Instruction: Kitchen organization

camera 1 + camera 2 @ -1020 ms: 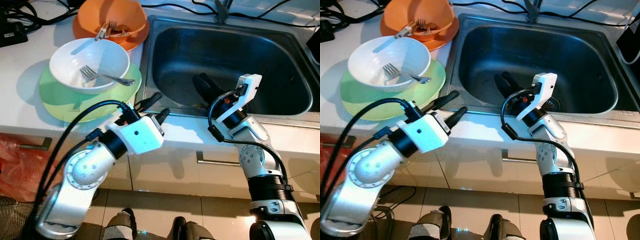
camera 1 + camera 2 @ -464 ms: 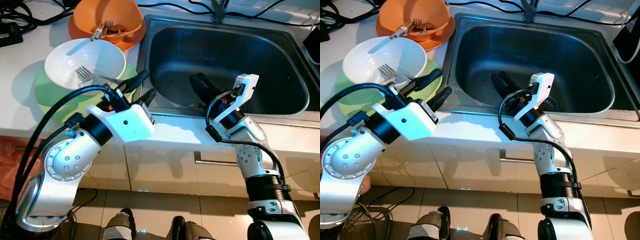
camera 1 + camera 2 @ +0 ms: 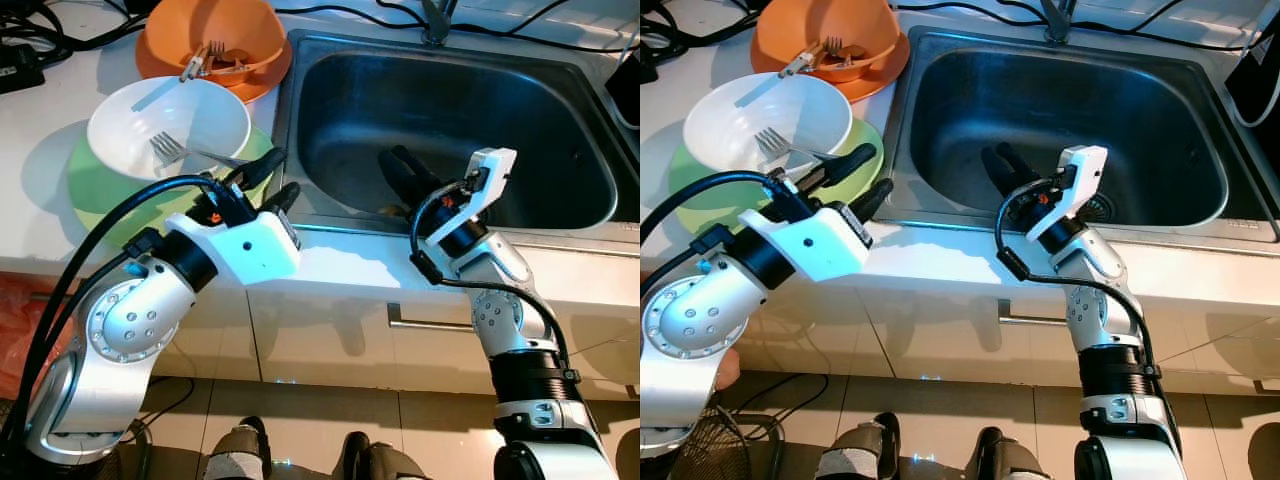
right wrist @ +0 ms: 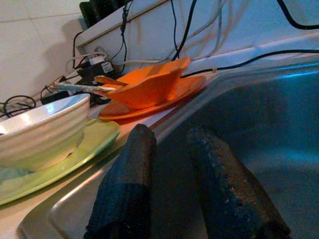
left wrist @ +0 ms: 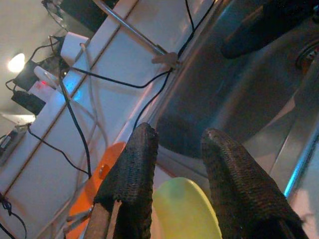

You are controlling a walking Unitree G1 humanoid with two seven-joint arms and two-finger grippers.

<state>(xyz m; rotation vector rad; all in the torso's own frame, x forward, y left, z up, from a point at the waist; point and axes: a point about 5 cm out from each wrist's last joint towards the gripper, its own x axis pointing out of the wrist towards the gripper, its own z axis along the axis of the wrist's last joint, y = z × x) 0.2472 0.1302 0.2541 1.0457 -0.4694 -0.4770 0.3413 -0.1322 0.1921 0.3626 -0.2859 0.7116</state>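
I should grab the fork with my left gripper next, by the handle that reaches over the white bowl's rim. The fork's teeth sit down inside the white bowl (image 3: 168, 125), so my left gripper should take that handle (image 3: 222, 158).
A white bowl (image 3: 168, 125) holding a fork (image 3: 185, 152) stands on a green plate (image 3: 95, 190) on the counter left of the sink (image 3: 560, 120). Behind it an orange bowl (image 3: 215, 35) with utensils sits on an orange plate. My left gripper (image 3: 275, 178) is open and holds nothing; its fingertips hover at the green plate's right rim, beside the sink edge. In the left wrist view the green plate (image 5: 184, 211) lies just beyond the fingers (image 5: 134, 169). My right gripper (image 3: 402, 167) is open inside the sink with nothing in it, pointing toward the orange bowl and plate.
Black cables and a power strip (image 3: 20, 62) run along the back of the counter. The faucet base (image 3: 437, 18) stands behind the sink. A dark object (image 3: 628, 90) sits at the right edge. Cabinet fronts with a handle (image 3: 440, 322) are below, and a red bag (image 3: 15, 330) lies at the lower left.
My left arm has risen and swung left, from the counter's front edge to the green plate's right rim. The right gripper has stayed in the sink.
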